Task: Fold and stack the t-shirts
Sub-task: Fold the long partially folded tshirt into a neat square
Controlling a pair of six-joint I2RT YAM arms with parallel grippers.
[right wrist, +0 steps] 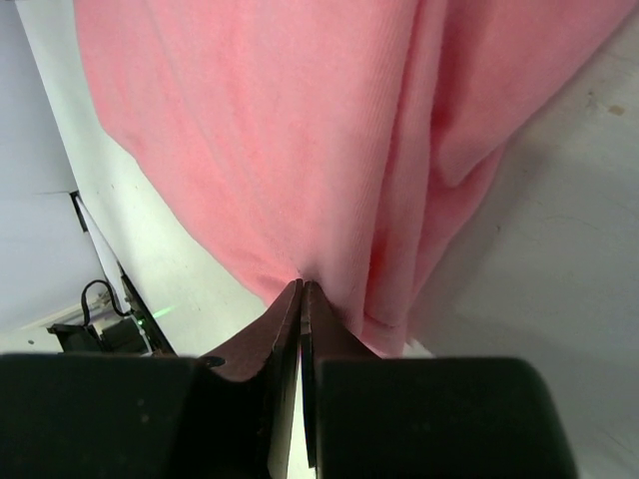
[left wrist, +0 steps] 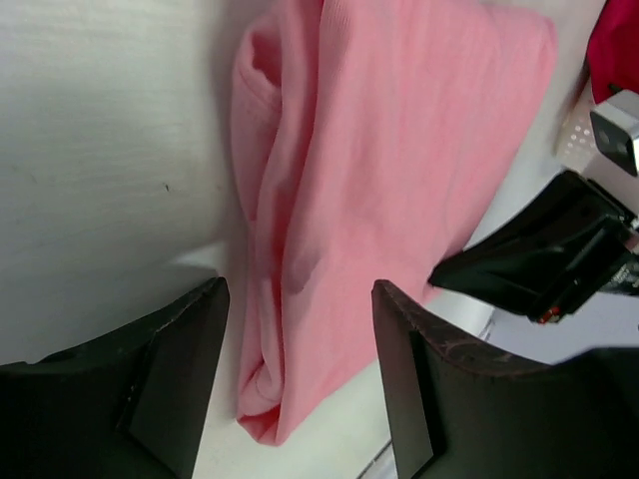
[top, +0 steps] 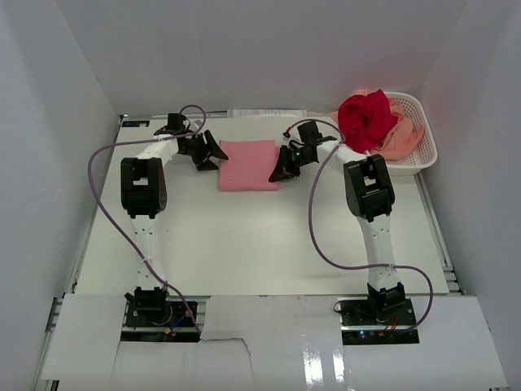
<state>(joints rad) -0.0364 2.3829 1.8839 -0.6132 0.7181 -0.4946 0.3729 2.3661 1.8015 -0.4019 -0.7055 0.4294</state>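
I need to move my left gripper about 3 cm outward and about 3 cm to the right before I close it on the fold (top: 221,163) (left wrist: 286,304), because my fingertips are above the fold and still short of its far end.
The pink t-shirt (top: 248,165) lies folded into a rectangle at the table's far middle. My left gripper (top: 216,155) is at its left edge, open, with the jaws above the fold of the pink cloth (left wrist: 379,160). My right gripper (top: 281,169) is at the shirt's right edge, shut, its tips (right wrist: 303,287) pinching the hem of the pink cloth (right wrist: 280,130). It also shows in the left wrist view (left wrist: 539,259). The deep red t-shirt (top: 366,118) and the peach t-shirt (top: 403,134) lie crumpled in the basket.
The white lattice basket (top: 427,151) stands at the far right corner, close to the right arm. White walls enclose the table on three sides. Purple cables loop from both arms over the near table.
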